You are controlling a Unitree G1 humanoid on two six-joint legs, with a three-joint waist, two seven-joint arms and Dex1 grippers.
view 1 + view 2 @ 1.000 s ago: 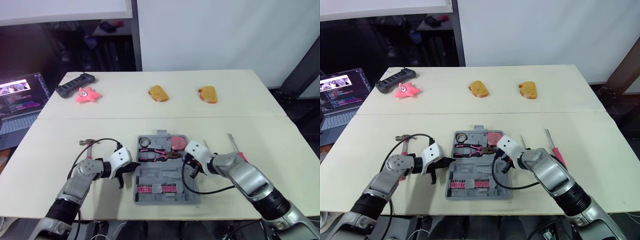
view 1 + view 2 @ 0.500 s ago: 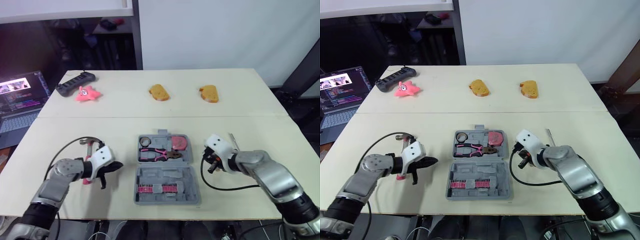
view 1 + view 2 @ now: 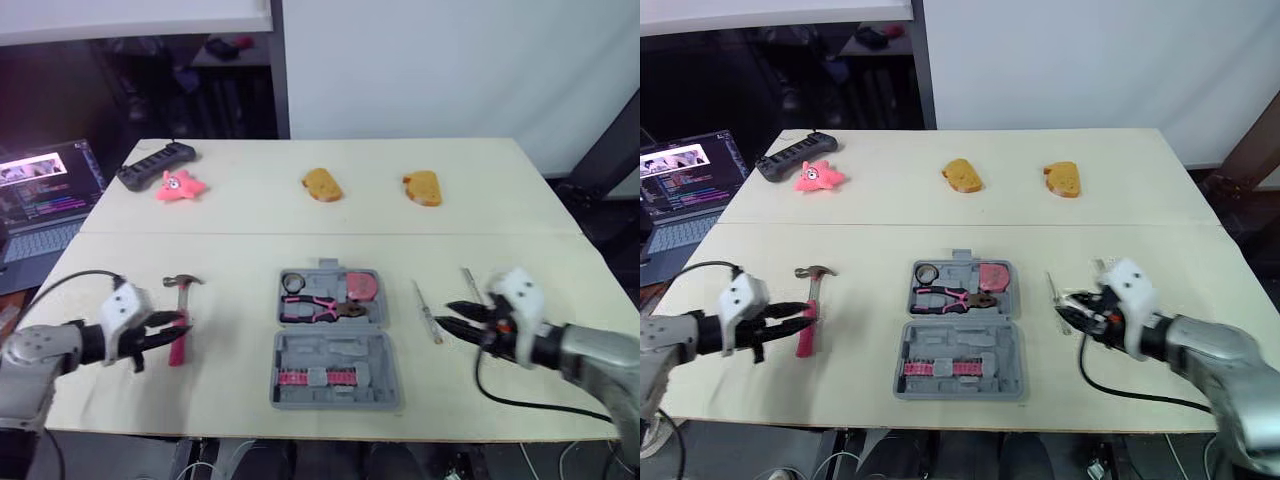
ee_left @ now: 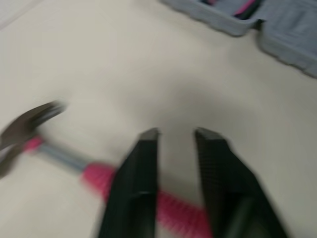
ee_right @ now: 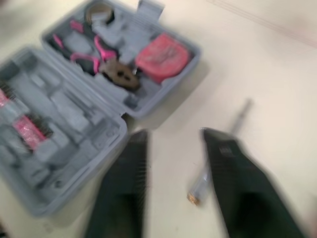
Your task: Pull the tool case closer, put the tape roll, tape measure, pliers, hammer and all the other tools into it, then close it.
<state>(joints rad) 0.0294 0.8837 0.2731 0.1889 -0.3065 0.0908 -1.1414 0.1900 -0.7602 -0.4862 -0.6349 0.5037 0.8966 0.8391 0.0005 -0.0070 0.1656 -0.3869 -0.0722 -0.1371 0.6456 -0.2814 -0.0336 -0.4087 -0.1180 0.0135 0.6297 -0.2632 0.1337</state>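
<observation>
The screwdriver needs to be packed into the tool case (image 3: 336, 358), so next my right gripper should grab the screwdriver by its clear handle (image 3: 431, 327).
The grey tool case (image 3: 336, 358) lies open at the table's front middle. Its far half holds the tape roll (image 3: 292, 283), the pink-handled pliers (image 3: 318, 308) and the red tape measure (image 3: 360, 286). Left of the case lies the hammer (image 3: 179, 323) with its pink handle. My left gripper (image 3: 168, 327) is open, its fingertips (image 4: 149, 135) just over that handle. A clear-handled screwdriver (image 3: 428, 315) lies right of the case, a second one (image 3: 468, 281) beyond it. My right gripper (image 3: 453, 315) is open beside them, with the clear screwdriver (image 5: 217, 157) between its fingers' line.
Two orange bread-like pieces (image 3: 322, 185) (image 3: 424, 187), a pink star toy (image 3: 178, 186) and a black power strip (image 3: 155, 163) lie along the table's far side. An open laptop (image 3: 40, 200) stands off the left edge.
Both grippers left the case and opened. The left arm swung left to the hammer; the right arm swung right to the screwdrivers.
</observation>
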